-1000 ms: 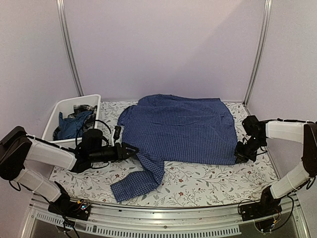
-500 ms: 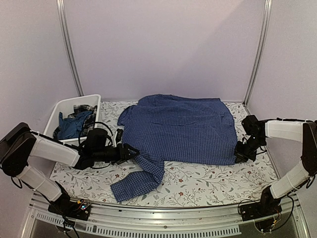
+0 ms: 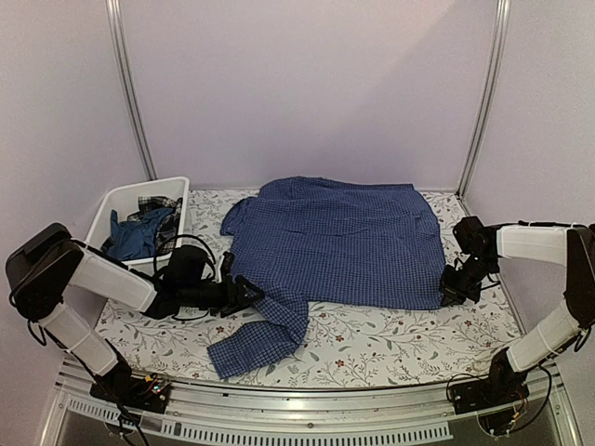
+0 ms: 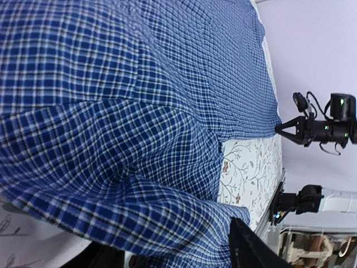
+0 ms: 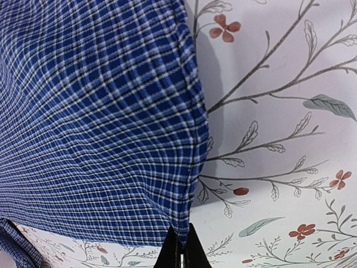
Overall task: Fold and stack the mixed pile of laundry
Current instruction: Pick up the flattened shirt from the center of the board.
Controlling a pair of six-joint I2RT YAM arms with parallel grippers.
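Observation:
My left gripper takes hold of the check shirt's upper sleeve (image 3: 264, 300) (image 4: 174, 239) next, opposite the hem corner in my right gripper, to fold the shirt's near side over.
The blue-and-white check shirt (image 3: 344, 242) lies spread flat on the floral tablecloth (image 3: 400, 339), one sleeve (image 3: 260, 339) trailing to the near left. My left gripper (image 3: 249, 295) is low at the sleeve's upper part. In the left wrist view the gripper (image 4: 173, 257) is open, with shirt cloth (image 4: 128, 128) between its fingers (image 4: 254, 248). My right gripper (image 3: 450, 292) is shut on the shirt's near right hem corner (image 5: 187, 220), fingertips (image 5: 188, 252) pinching it at the tablecloth. The dark blue T-shirt (image 3: 135, 237) and the plaid piece (image 3: 158, 203) lie in the tub.
The white plastic tub (image 3: 112, 206) stands at the far left of the table, just behind my left arm. Metal frame posts (image 3: 130, 93) rise at both back corners before a plain wall. The table's metal front rail (image 3: 307, 409) runs along the near edge.
My left gripper has come down at the shirt's sleeve. The right arm and the shirt's hem corner have not moved.

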